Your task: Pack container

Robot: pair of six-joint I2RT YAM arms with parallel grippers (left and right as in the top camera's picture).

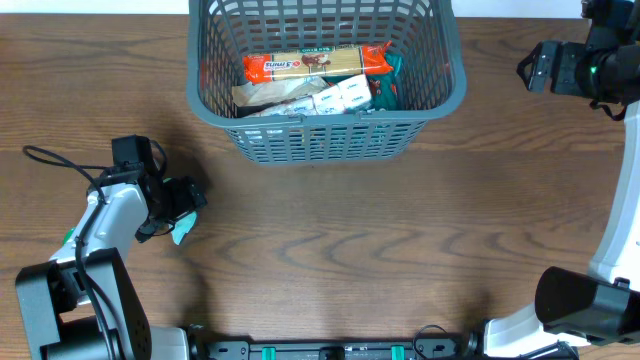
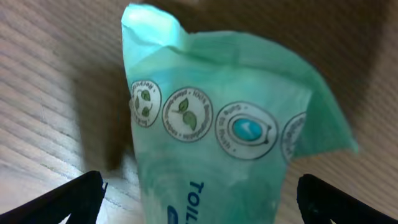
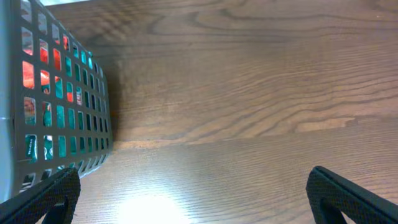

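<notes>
My fingers are on either side of the tissue packet [image 2: 217,130] in the left wrist view, close to the table, so my left gripper should close on it now.
The container [image 1: 330,120], a dark grey lattice basket, stands at the table's far middle; its side also shows in the right wrist view [image 3: 56,93]. It holds a long orange-red packet [image 1: 315,63], white packets [image 1: 340,97] and something teal [image 1: 388,90]. A pale green tissue packet [image 2: 217,130] lies on the table at the left [image 1: 182,235]. My left gripper [image 2: 199,193] [image 1: 185,200] is open, its fingers on either side of the packet and apart from it. My right gripper [image 3: 193,193] [image 1: 535,68] is open and empty, right of the basket.
Brown wooden table [image 1: 400,230]. A black cable [image 1: 60,160] loops beside the left arm. The right arm's base [image 1: 590,300] stands at the front right corner, and the left arm's base [image 1: 70,310] at the front left.
</notes>
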